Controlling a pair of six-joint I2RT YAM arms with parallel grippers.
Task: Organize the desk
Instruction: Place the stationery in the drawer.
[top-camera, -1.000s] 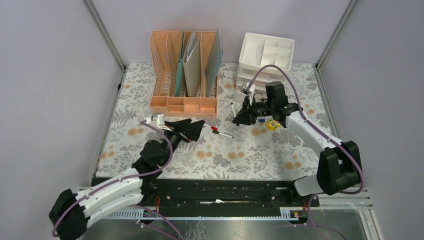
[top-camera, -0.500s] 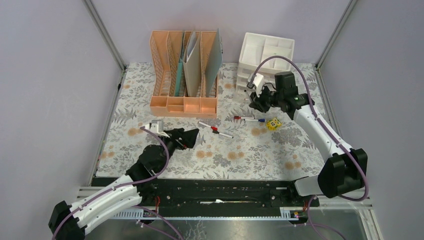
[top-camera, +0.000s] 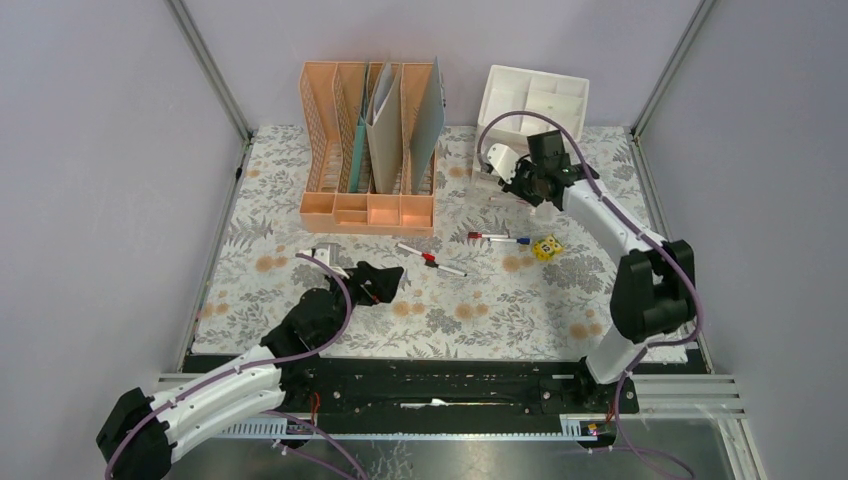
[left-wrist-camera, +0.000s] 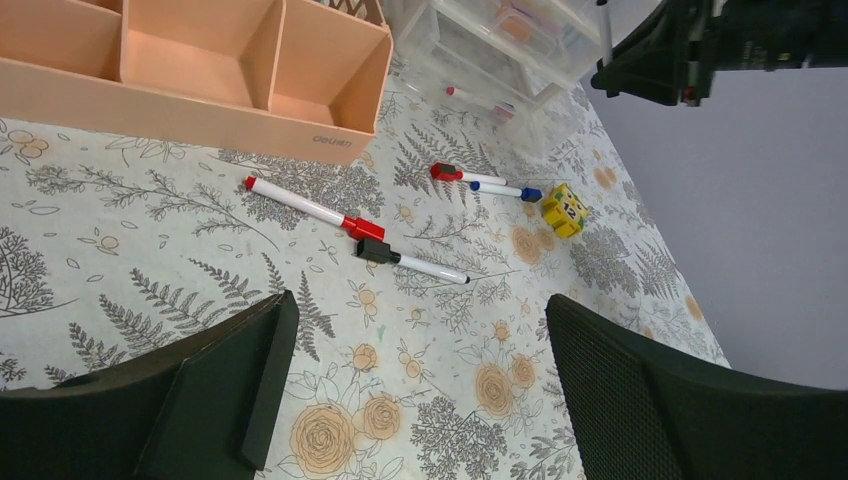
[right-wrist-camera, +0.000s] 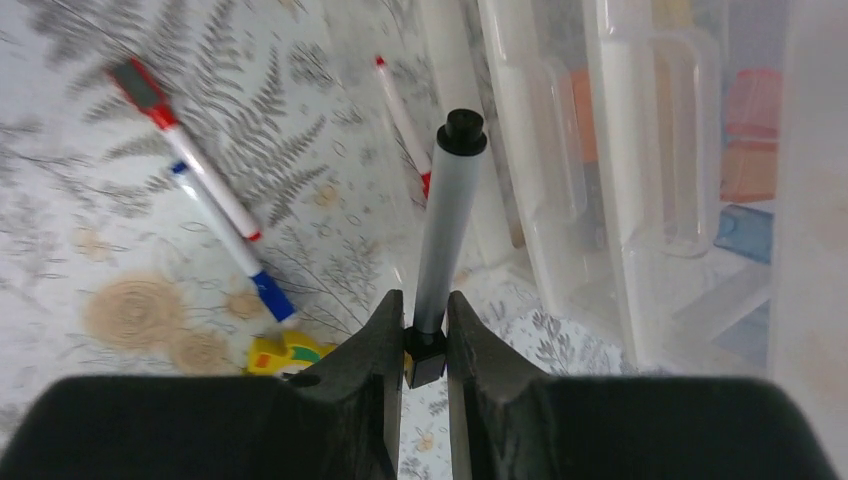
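The marker with the grey body is tilted high, and its black end is beyond the clear drawer's corner. It would likely miss if I opened my right gripper now, so I should first lower the gripper about 6 cm and move it about 6 cm outward, then let go of the marker.
The desk (top-camera: 500, 310) is covered in pale cloth printed with ferns and flowers. My right gripper (right-wrist-camera: 426, 300) is shut on the black end of a grey-barrelled marker (right-wrist-camera: 445, 220), which points at the white drawer unit (right-wrist-camera: 620, 180). In the top view this gripper (top-camera: 510, 172) hangs just in front of the unit (top-camera: 535, 105). My left gripper (left-wrist-camera: 418, 305) is open over bare cloth, nothing between its fingers, and sits near the left front (top-camera: 385, 283). Loose on the desk lie a red-capped marker (left-wrist-camera: 305, 208), a black-capped marker (left-wrist-camera: 415, 263), a red and blue pair (left-wrist-camera: 490, 183) and a yellow cube (left-wrist-camera: 564, 208).
A peach file rack (top-camera: 368, 210) with folders stands at the back left, its low front trays facing the markers. Another red-tipped marker (right-wrist-camera: 402, 115) lies in the open clear bottom drawer of the drawer unit. Grey walls and metal frame posts close in the desk's sides and back.
My right gripper has come down a little with the marker and moved back toward the drawer unit. My left gripper has drawn back toward the near edge, still open.
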